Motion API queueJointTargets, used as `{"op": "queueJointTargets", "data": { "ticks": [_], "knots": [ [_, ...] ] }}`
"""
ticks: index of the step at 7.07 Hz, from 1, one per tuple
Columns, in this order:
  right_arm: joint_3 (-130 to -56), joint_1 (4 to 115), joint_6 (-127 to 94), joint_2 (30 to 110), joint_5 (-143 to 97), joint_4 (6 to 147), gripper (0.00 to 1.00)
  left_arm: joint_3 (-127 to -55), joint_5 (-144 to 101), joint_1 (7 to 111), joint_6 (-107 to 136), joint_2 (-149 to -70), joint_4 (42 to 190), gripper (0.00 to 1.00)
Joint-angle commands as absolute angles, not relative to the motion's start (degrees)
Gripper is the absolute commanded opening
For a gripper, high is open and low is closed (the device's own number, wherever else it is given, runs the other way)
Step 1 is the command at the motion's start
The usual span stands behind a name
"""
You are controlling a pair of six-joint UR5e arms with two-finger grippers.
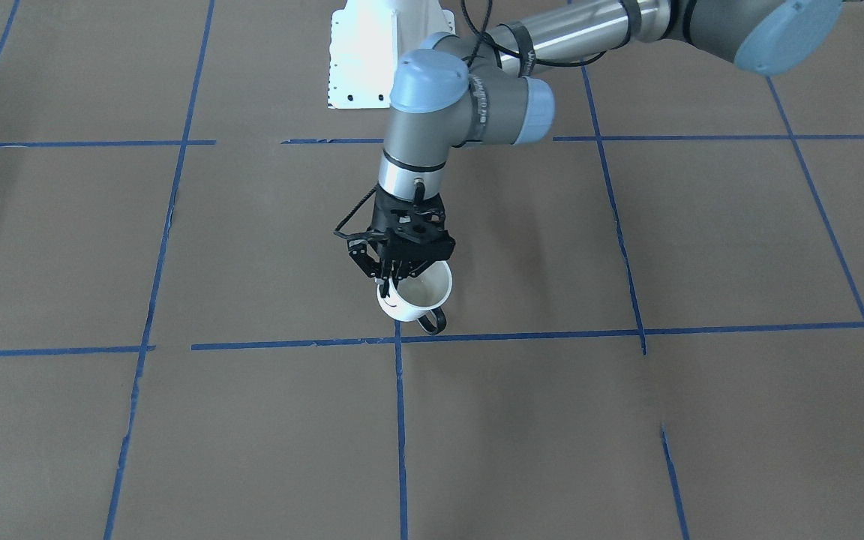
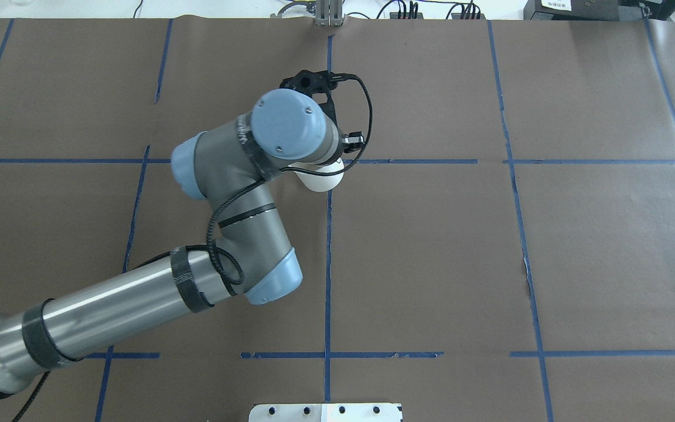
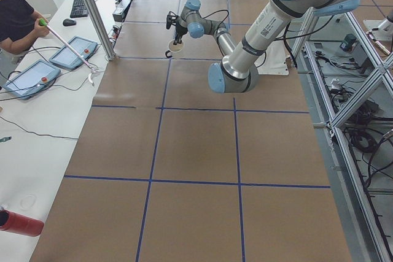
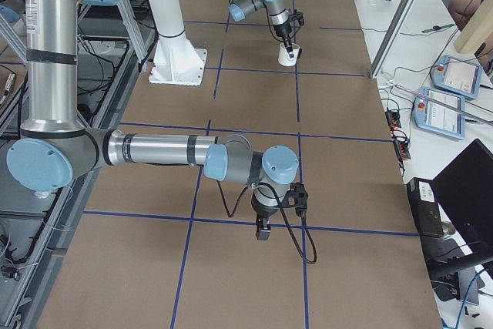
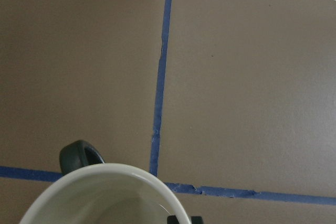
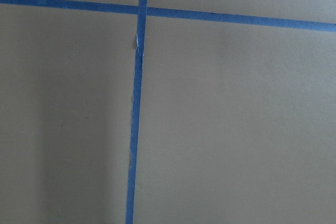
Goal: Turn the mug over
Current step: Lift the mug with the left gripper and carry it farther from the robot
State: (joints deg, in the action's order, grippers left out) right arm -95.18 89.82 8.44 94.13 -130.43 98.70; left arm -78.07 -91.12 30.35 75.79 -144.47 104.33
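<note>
The mug's lower edge (image 1: 401,318) tilts above the tabletop. My left gripper should level and lower the mug before releasing it.
The mug (image 1: 423,291) is white with a black loop handle (image 1: 434,321) and stands open end up near a crossing of blue tape lines; whether it rests on the table or hangs just above it I cannot tell. My left gripper (image 1: 390,284) comes down from above and is shut on the mug's rim on the side away from the handle. The mug also shows in the overhead view (image 2: 321,179), mostly under the wrist, and in the left wrist view (image 5: 105,192). My right gripper (image 4: 262,227) hangs low over the table far from the mug; I cannot tell if it is open.
Brown paper with blue tape lines (image 1: 402,420) covers the table. The white base plate (image 1: 361,60) lies behind the left arm. An operator (image 3: 15,19) holds a stick at the table's far side, next to tablets (image 3: 73,52). A red can (image 3: 21,222) lies there.
</note>
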Motion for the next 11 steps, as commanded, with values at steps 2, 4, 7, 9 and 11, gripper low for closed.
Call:
{"op": "queueJointTargets", "data": {
  "ticks": [2, 4, 7, 9, 11],
  "knots": [
    [-95.19, 89.82, 8.44, 94.13, -130.43, 98.70, 1.00, -75.15, -88.51, 27.17, 70.23, -148.98, 92.12, 0.00],
    [-95.19, 89.82, 8.44, 94.13, -130.43, 98.70, 1.00, -73.84, -85.44, 25.75, 70.40, -149.41, 91.05, 0.00],
    [-95.19, 89.82, 8.44, 94.13, -130.43, 98.70, 1.00, -73.48, -85.25, 24.88, 70.92, -149.07, 91.41, 0.00],
    [-95.19, 89.82, 8.44, 94.13, -130.43, 98.70, 1.00, -73.39, -85.25, 24.53, 72.58, -149.06, 91.41, 0.15],
    [-95.19, 89.82, 8.44, 94.13, -130.43, 98.70, 1.00, -73.39, -84.73, 24.26, 74.09, -148.89, 91.41, 0.89]
  ]
}}
